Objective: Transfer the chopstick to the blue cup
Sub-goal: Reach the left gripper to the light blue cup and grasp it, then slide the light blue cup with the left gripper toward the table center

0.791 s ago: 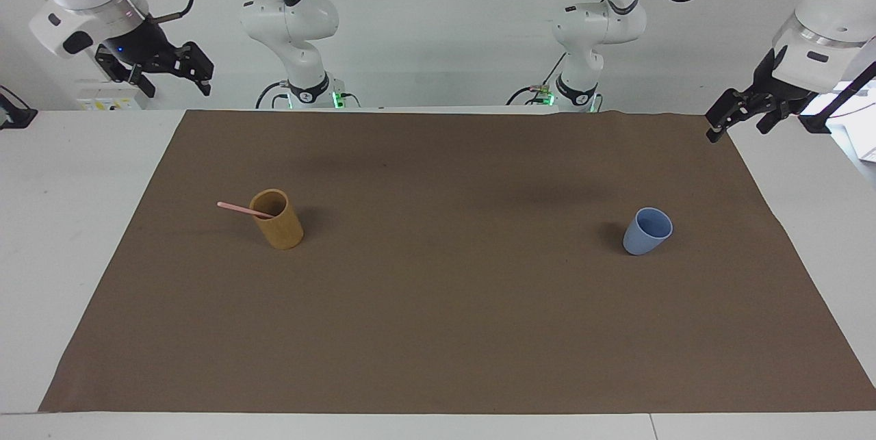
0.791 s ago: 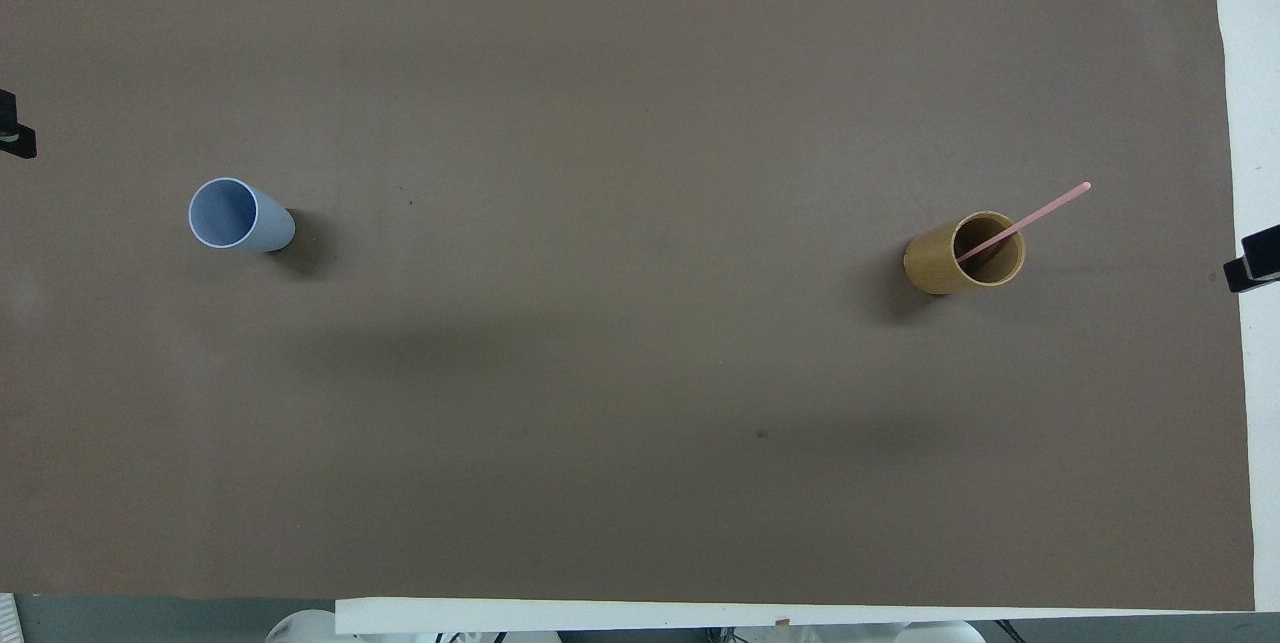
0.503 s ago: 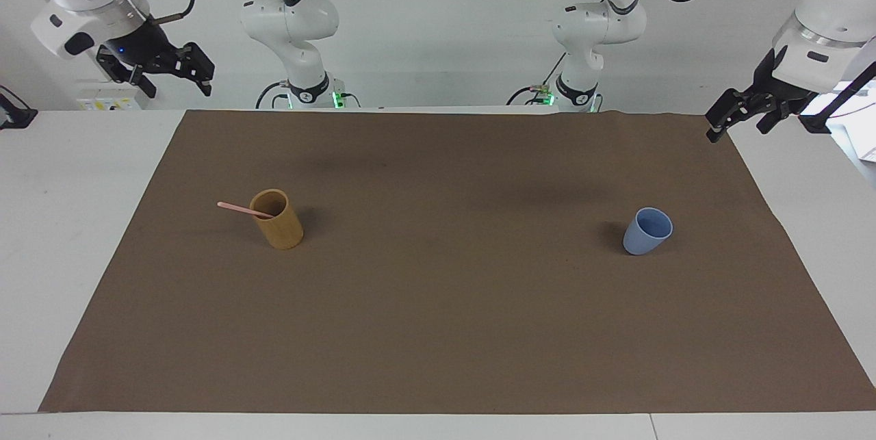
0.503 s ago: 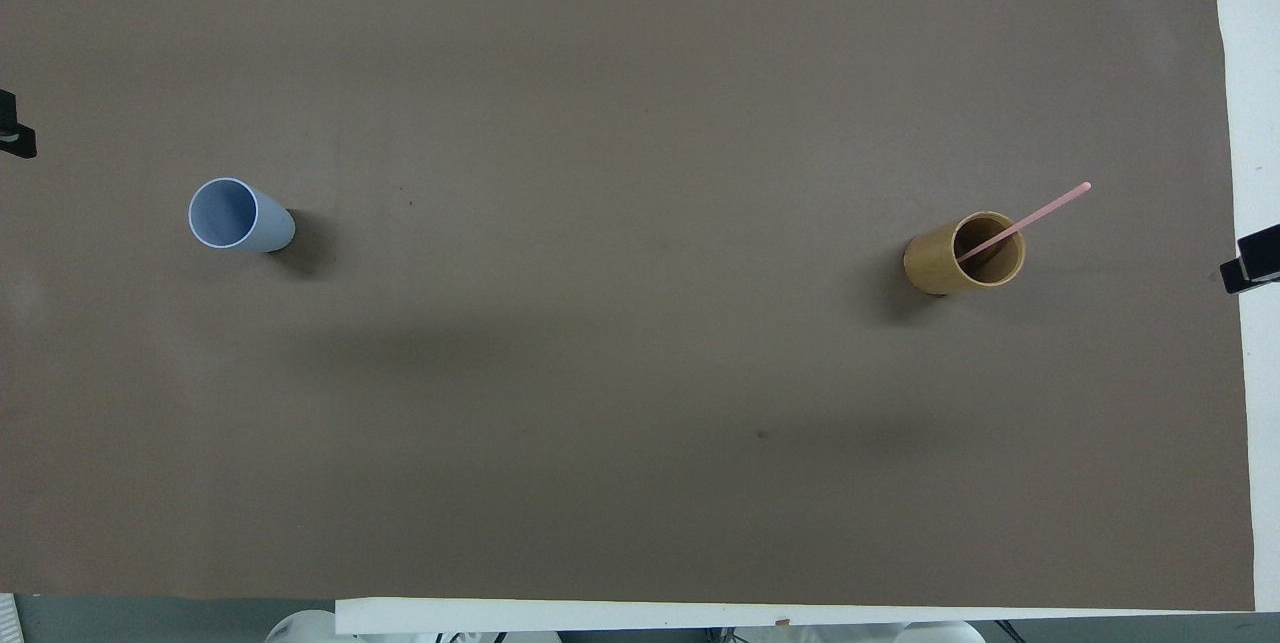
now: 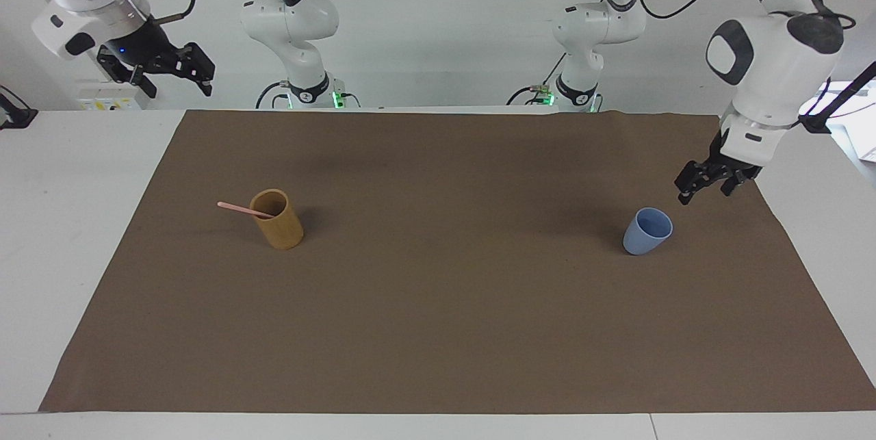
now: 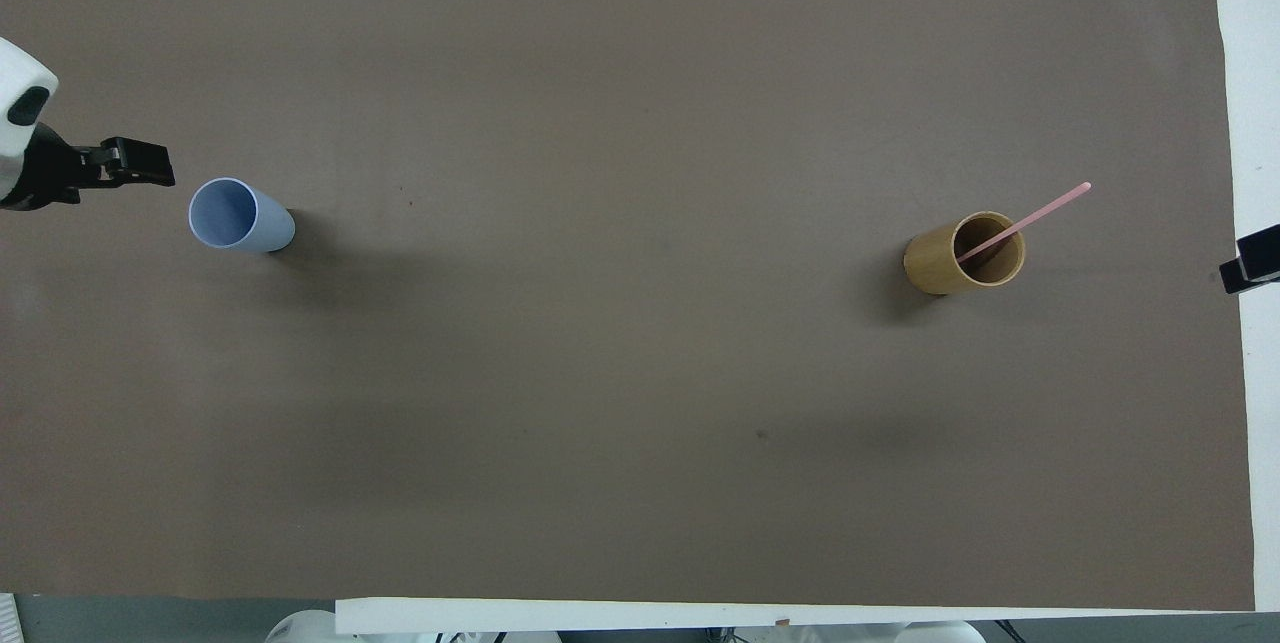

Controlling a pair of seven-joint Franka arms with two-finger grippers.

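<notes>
The robot needs to bring the blue cup within reach for the chopstick [image 6: 1030, 213], so its left gripper will next grab the cup by its rim [image 6: 222, 179].
One pale-pink chopstick [image 5: 236, 207] [image 6: 1030, 213] leans in a tan-orange cup [image 5: 279, 224] [image 6: 945, 263] at the right arm's end of the mat, its top sticking out over the rim. The blue cup [image 5: 647, 231] [image 6: 235, 215] stands upright and empty at the left arm's end. My left gripper [image 5: 701, 190] [image 6: 150, 168] hangs open and empty over the mat just beside the blue cup, apart from it. My right gripper [image 5: 171, 74] [image 6: 1250, 268] waits open and empty, high over the white table off the mat's corner.
A brown mat [image 5: 438, 330] [image 6: 640, 473] covers most of the white table [image 5: 75, 221]. Only the two cups stand on it. The two arm bases [image 5: 308, 91] sit at the table's edge nearest the robots.
My left arm has moved almost straight down, bringing its gripper lower beside the blue cup. The right gripper, both cups and the chopstick have stayed put.
</notes>
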